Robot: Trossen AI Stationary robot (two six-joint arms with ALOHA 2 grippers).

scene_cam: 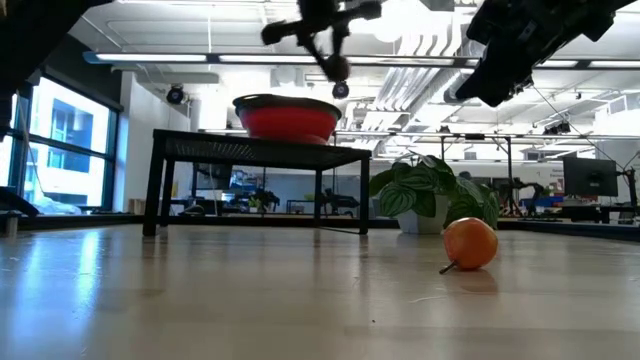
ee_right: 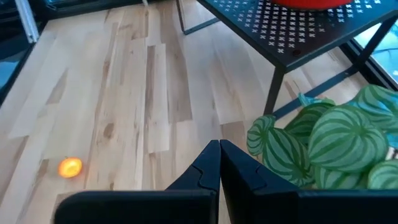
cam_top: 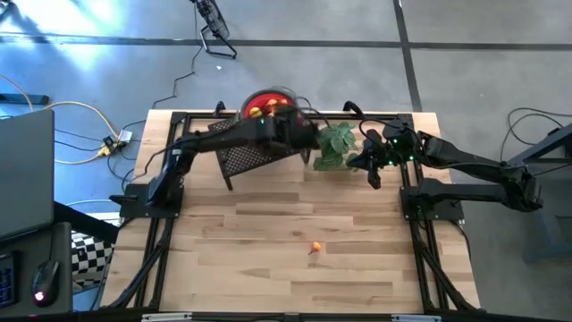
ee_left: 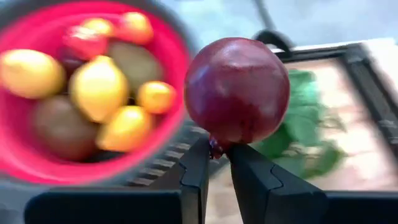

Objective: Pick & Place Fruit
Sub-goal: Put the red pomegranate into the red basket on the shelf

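The dark red fruit (ee_left: 236,90) hangs outside the red bowl's rim, so my left gripper should stay closed on it for now. It needs to move about 8 cm across, over the bowl, and lower about 4 cm first, then let go of the fruit inside.
A red bowl (cam_top: 268,103) stands on a black mesh stand (cam_top: 246,156) at the table's far side. It holds several fruit (ee_left: 99,87): yellow lemons, small orange balls and brownish ovals. Just right of the bowl and above the stand, my left gripper (ee_left: 214,155) is shut on a dark red round fruit (ee_left: 236,90). One small orange fruit (cam_top: 315,249) lies by itself on the wooden table, near the middle. My right gripper (ee_right: 219,149) hangs shut with nothing in it, above the table beside the green plant (cam_top: 335,143). My left gripper pinches the dark red fruit by a small stub at its end (ee_left: 217,146), between the tips of its two fingers (ee_left: 249,168). The round body stands out beyond the fingertips. It is lifted clear of the stand and the bowl.
The leafy plant (ee_right: 329,143) stands in a white pot right of the stand, close to my right gripper. The stand's black legs (scene_cam: 155,185) rest on the table. Bare wood stretches over the near half of the table around the orange fruit (scene_cam: 470,243).
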